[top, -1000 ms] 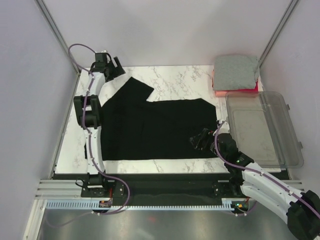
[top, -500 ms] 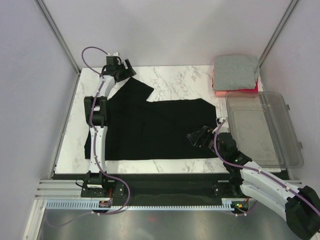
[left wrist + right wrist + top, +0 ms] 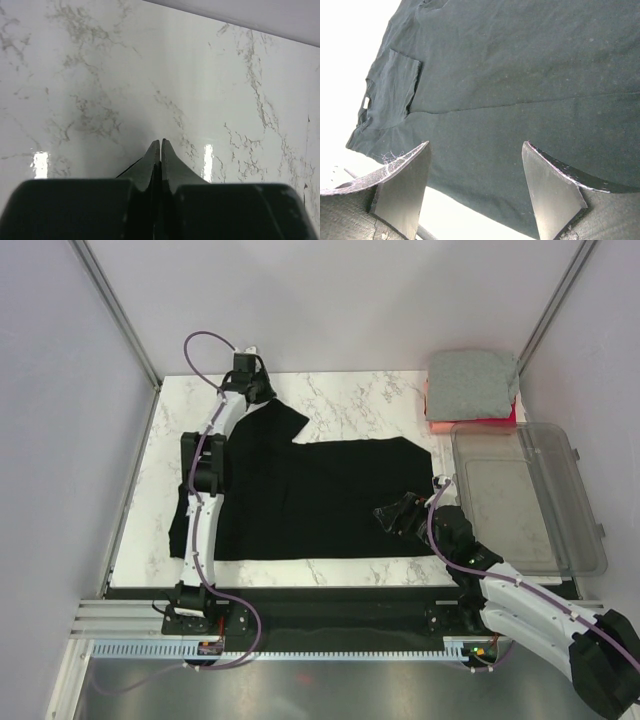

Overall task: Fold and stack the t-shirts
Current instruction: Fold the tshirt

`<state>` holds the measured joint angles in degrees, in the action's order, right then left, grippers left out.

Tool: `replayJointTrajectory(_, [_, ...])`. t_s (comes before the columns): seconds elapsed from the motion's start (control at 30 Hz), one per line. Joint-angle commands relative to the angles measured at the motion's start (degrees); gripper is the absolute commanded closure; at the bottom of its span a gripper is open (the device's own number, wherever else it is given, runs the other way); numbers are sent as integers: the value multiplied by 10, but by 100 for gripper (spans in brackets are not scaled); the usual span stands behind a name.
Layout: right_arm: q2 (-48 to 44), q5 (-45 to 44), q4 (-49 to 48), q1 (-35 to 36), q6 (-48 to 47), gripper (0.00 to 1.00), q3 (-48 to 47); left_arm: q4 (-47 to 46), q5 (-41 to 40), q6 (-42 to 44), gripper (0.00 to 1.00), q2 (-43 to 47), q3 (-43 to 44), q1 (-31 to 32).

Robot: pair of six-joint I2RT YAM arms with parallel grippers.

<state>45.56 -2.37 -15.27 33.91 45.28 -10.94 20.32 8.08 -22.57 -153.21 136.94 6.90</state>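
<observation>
My right gripper grabs the black t-shirt's far edge near the hem corner next. Then I fold that side over the body of the t-shirt.
A black t-shirt [image 3: 320,500] lies spread flat across the marble table [image 3: 360,400], one sleeve pointing to the far left. My left gripper [image 3: 257,390] sits at that sleeve's far corner. In the left wrist view its jaws [image 3: 160,142] are pressed together, with a sliver of black cloth [image 3: 125,172] showing beside the left finger. My right gripper [image 3: 392,518] hovers open over the shirt's near right part. In the right wrist view its fingers [image 3: 476,145] stand wide apart above the black t-shirt [image 3: 510,75], holding nothing. A folded grey t-shirt [image 3: 472,380] rests on a red-pink one [image 3: 480,422] at the far right.
A clear plastic bin [image 3: 525,495] stands at the right edge, just beyond my right arm. Walls and slanted metal posts close in the table's left, right and far sides. Bare marble [image 3: 150,75] lies beyond the left fingers.
My left arm has reached farther right along the far edge to the sleeve corner, and its jaws have gone from wide open to shut. The right gripper shifted only slightly.
</observation>
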Motion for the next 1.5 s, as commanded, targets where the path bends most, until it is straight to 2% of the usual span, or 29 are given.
replayJointTrajectory(0.0, [7,1,-23,2,3,20,-3,0,-29,5,98,13,6,-6])
replayJointTrajectory(0.13, [16,-8,-20,1,3,19,-10,4,-45,-5,98,18,1,-7])
replayJointTrajectory(0.23, [37,-50,24,2,-10,19,-52,3,-54,-10,98,22,-6,-7])
replayJointTrajectory(0.27, [49,-66,58,2,-38,19,-99,3,-60,-11,98,25,-13,-7])
replayJointTrajectory(0.33, [109,-137,133,-4,-68,17,-168,-2,-65,-13,98,34,-25,-7])
replayJointTrajectory(0.37, [140,-152,152,-10,-101,17,-245,-12,-65,-14,98,38,-40,-7])
replayJointTrajectory(0.4, [209,-169,180,-21,-111,17,-286,-17,-67,-14,98,42,-47,-7])
replayJointTrajectory(0.47, [288,-156,237,-74,-120,19,-395,-22,-68,-15,98,49,-62,-7])
replayJointTrajectory(0.5, [363,-145,251,-93,-127,20,-427,-25,-71,-16,98,51,-64,-7])
replayJointTrajectory(0.53, [398,-144,275,-121,-132,20,-458,-26,-70,-16,98,51,-65,-7])
replayJointTrajectory(0.6, [492,-159,302,-145,-148,23,-548,-25,-68,-14,98,52,-67,-7])
replayJointTrajectory(0.67, [544,-173,334,-155,-153,26,-629,-26,-63,-13,98,53,-69,-7])
replayJointTrajectory(0.8, [656,-213,392,-168,-164,29,-732,-26,-64,-19,98,53,-73,-9])
replayJointTrajectory(0.87, [681,-247,411,-171,-171,29,-766,-26,-60,-26,98,54,-74,-13])
replayJointTrajectory(0.97, [726,-251,433,-186,-173,32,-797,-26,-52,-34,98,52,-77,-19])
replayJointTrajectory(1.23, [758,-228,413,-208,-180,39,-780,-33,-49,-34,98,56,-84,-21])
replayJointTrajectory(1.43, [760,-207,380,-214,-184,55,-764,-34,-47,-35,98,56,-85,-21])
replayJointTrajectory(1.47, [757,-202,370,-213,-182,63,-756,-33,-49,-34,98,56,-84,-20])
